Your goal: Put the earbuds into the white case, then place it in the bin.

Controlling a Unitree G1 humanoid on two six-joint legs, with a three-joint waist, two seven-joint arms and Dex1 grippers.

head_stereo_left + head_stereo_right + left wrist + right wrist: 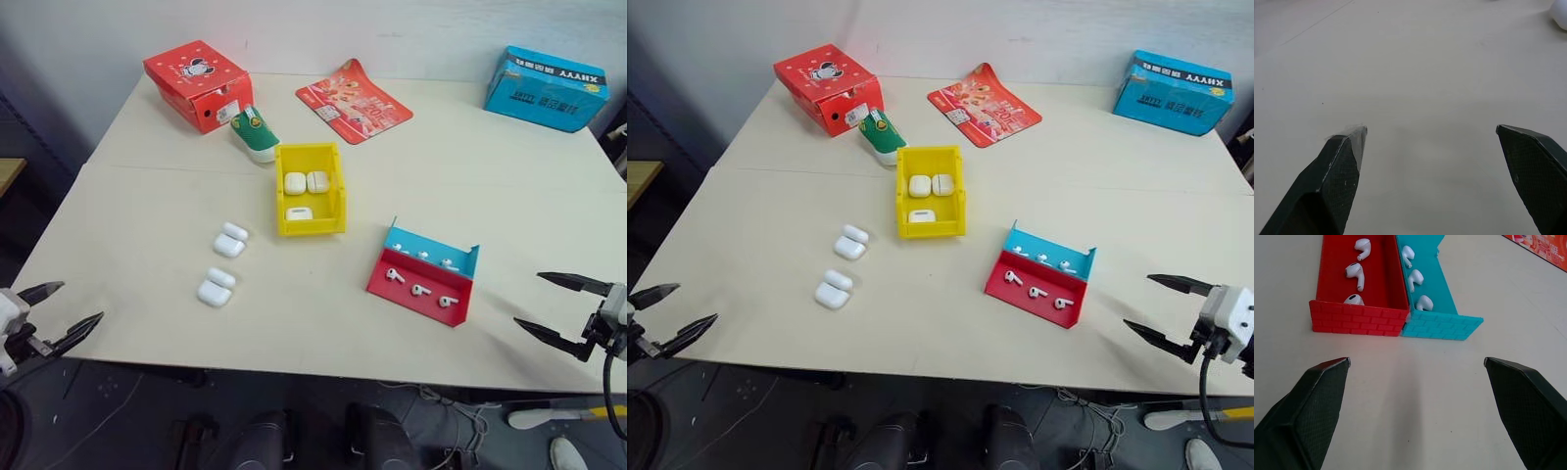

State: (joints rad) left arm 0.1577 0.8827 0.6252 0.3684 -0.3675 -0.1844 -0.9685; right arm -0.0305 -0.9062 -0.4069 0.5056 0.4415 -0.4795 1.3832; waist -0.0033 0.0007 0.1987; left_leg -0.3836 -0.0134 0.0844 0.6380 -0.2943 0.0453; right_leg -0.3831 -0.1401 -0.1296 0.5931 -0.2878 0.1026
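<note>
My left gripper grips the front white case by the facing sides of its body (213, 294) next, since its rounded lid (221, 277) is flipped open.
Two white cases lie with lids flipped open on the table's left side, one (230, 240) behind the other (215, 288). Several earbuds (420, 290) rest in a red-and-blue tray (407, 290) to the right; in the right wrist view the earbuds (1354, 273) lie just beyond my right gripper (1416, 360). The yellow bin (282, 191) at centre holds three closed white cases. My left gripper (80, 301) hangs open at the table's front left edge, empty. At the front right, short of the tray, my right gripper (527, 299) is open and empty too.
A red carton (201, 83) and a green-and-white object (257, 134) sit behind the bin. A red printed pouch (353, 101) lies at the back centre, a blue box (545, 88) at the back right. The table's front edge runs near both grippers.
</note>
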